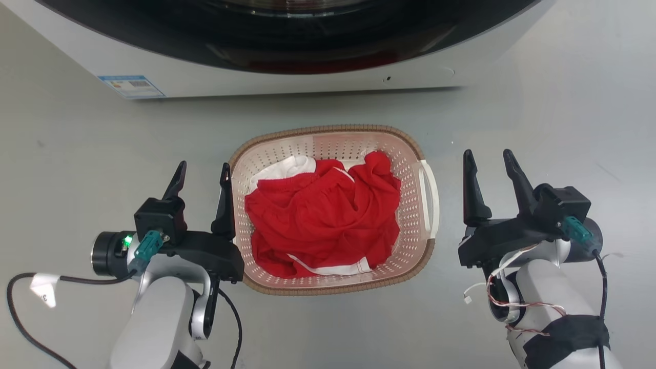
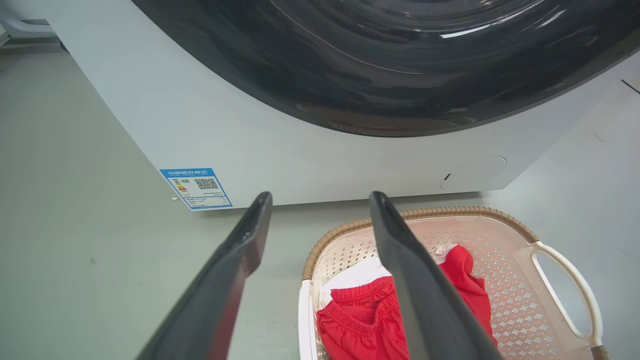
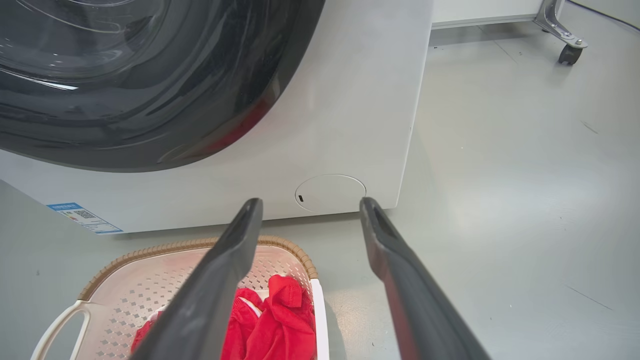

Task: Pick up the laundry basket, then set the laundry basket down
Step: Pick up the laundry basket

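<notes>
The laundry basket has loose clothes in it and should stay level, so my left gripper will grab the basket by its white side handle (image 2: 306, 327) next.
The laundry basket (image 1: 410, 169), pale perforated plastic with a brown woven-look rim, stands on the floor before the washer. It holds red and white clothes (image 1: 323, 220). My left gripper (image 1: 202, 177) is open at the basket's left edge, its inner finger well above the rim. My right gripper (image 1: 488, 156) is open too, a short gap to the right of the white right handle (image 1: 429, 197). The left wrist view has the left gripper (image 2: 321, 200) open with the basket (image 2: 500, 280) behind its right finger. In the right wrist view, the right gripper (image 3: 311, 202) is open beside the basket (image 3: 150, 290).
The white washer (image 1: 307, 82) with its dark round door stands close behind the basket, a blue label (image 1: 130, 86) at its lower left. Grey floor lies on both sides. A wheeled metal leg (image 3: 565, 45) stands far off to the right. A black cable (image 1: 20, 318) trails by my left arm.
</notes>
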